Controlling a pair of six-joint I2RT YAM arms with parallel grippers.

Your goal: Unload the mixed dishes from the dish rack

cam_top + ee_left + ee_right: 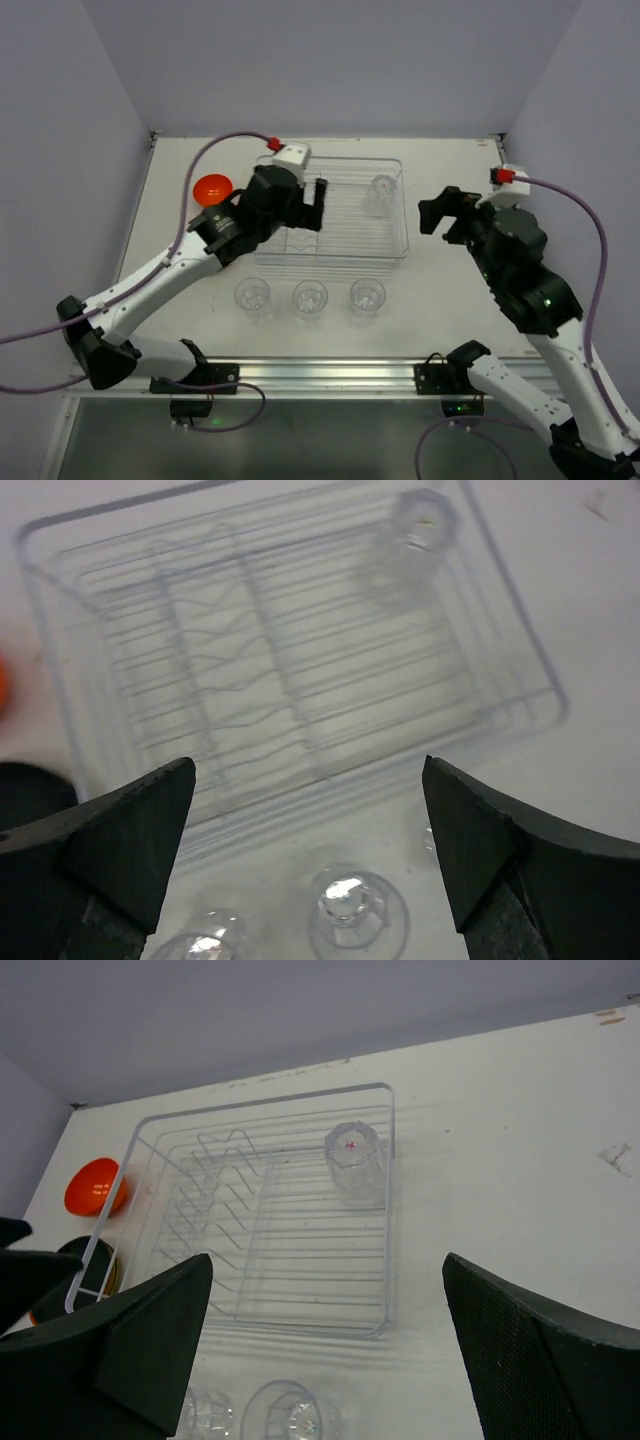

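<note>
The right gripper grabs the upside-down tumbler by its raised base end (383, 185) (352, 1148) next, so the tumbler's rim end stays free for handing to my left gripper.
The white wire dish rack (350, 228) (300, 660) (290, 1250) lies at mid-table. One clear tumbler (381, 190) (422, 525) (352, 1155) stands upside down in its far right corner. Three stemmed glasses (252, 294) (310, 296) (367, 294) stand in a row on the table in front of the rack. The orange bowl (212, 188) (92, 1185) sits on the table left of the rack. My left gripper (308, 205) (310, 840) hangs open and empty over the rack's left part. My right gripper (440, 215) (325, 1330) is open and empty, right of the rack.
Left of the rack, beside the bowl, a dark plate with coloured rims under it (95, 1270) shows partly in the right wrist view; the left arm hides it from above. Walls close the table at the back and both sides.
</note>
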